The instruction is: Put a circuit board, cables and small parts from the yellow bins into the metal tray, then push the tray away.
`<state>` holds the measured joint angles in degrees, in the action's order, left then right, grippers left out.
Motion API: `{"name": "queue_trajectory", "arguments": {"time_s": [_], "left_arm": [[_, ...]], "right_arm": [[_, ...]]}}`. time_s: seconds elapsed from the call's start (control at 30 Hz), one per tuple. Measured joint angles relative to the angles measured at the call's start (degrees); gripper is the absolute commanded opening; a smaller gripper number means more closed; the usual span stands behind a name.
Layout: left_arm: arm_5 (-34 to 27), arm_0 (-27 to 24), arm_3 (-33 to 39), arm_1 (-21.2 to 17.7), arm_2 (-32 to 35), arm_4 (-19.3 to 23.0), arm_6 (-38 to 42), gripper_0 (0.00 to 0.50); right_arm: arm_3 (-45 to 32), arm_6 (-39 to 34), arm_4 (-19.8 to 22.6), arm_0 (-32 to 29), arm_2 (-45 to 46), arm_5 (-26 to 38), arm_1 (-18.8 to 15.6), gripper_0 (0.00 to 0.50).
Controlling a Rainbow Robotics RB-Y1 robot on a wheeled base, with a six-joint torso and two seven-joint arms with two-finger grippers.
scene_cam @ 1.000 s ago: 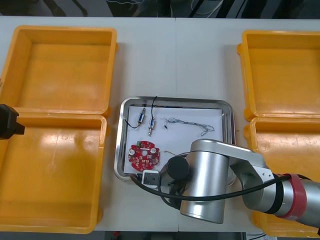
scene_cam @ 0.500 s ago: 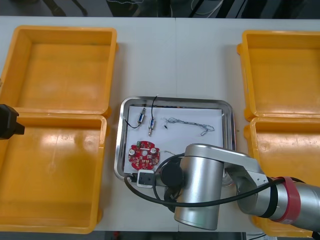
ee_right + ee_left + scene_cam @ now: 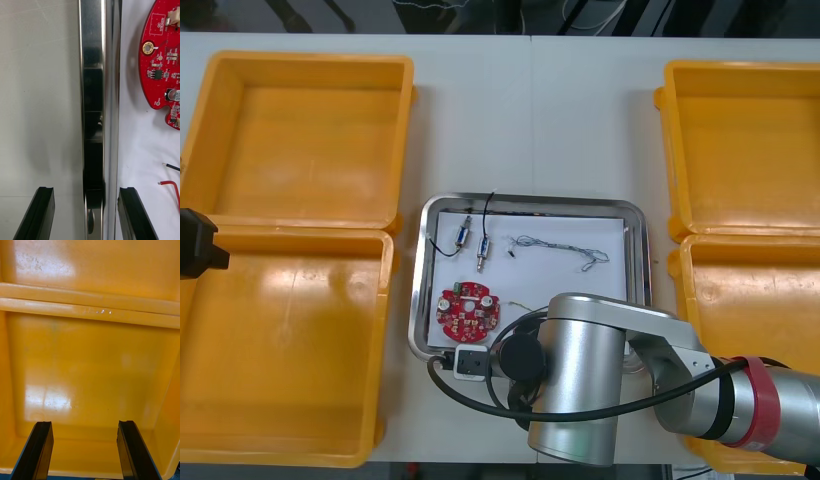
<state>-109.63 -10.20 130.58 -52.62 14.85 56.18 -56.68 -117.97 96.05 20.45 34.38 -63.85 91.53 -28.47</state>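
My right gripper should next grab the metal tray's narrow shiny rim to push it away, as the tray is far wider than my open fingers.
The metal tray (image 3: 530, 199), white inside, lies mid-table. It holds a round red circuit board (image 3: 468, 309), two small metal parts (image 3: 463, 235), a thin twisted cable (image 3: 560, 245) and a black cable (image 3: 485, 205). My right arm (image 3: 580, 385) covers the tray's near edge. In the right wrist view my right gripper (image 3: 87, 190) is open, its fingers straddling the tray's rim (image 3: 93, 56), one outside on the table and one over the white inside. Beyond that finger are the circuit board (image 3: 165, 63) and a red cable end (image 3: 170, 183). My left gripper (image 3: 85, 424) hangs open over a yellow bin.
Two yellow bins stand at the left (image 3: 300, 140) (image 3: 280, 350) and two at the right (image 3: 745, 140) (image 3: 755, 300); I see nothing in them. My left arm (image 3: 198, 243) is parked at the table's left edge. Bare table lies beyond the tray's far side.
My right arm has shifted a little to the left and nearer along the tray's near edge. The tray and its contents have not moved. The left arm is still.
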Motion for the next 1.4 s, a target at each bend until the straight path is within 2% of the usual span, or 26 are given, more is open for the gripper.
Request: {"name": "queue_trajectory", "arguments": {"time_s": [0.03, 0.1, 0.23, 0.53, 0.9, 1.13, 1.4], "left_arm": [[0.0, 0.0, 0.0, 0.0, 0.0, 0.0, 0.0, 0.5], [0.0, 0.0, 0.0, 0.0, 0.0, 0.0, 0.0, 0.5], [0.0, 0.0, 0.01, 0.0, 0.0, 0.0, 0.0, 0.5], [0.0, 0.0, 0.01, 0.0, 0.0, 0.0, 0.0, 0.5], [0.0, 0.0, 0.02, 0.0, 0.0, 0.0, 0.0, 0.5], [0.0, 0.0, 0.03, 0.0, 0.0, 0.0, 0.0, 0.5], [0.0, 0.0, 0.04, 0.0, 0.01, 0.0, 0.0, 0.5]], "right_arm": [[0.0, 0.0, 0.0, 0.0, 0.0, 0.0, 0.0, 0.075], [0.0, 0.0, -0.01, 0.0, 0.0, 0.0, 0.0, 0.034], [0.0, 0.0, 0.0, 0.0, -0.02, -0.02, 0.0, 0.0], [0.0, 0.0, 0.72, 0.44, -0.02, -0.02, -0.04, 0.0], [0.03, 0.0, 7.66, 5.79, -0.02, -0.14, -2.07, 0.0], [1.81, 0.01, 12.88, 8.6, 0.0, -3.83, -4.22, 0.0], [5.33, 0.19, 14.9, 12.28, 0.02, -4.82, -4.82, 0.0]]}}
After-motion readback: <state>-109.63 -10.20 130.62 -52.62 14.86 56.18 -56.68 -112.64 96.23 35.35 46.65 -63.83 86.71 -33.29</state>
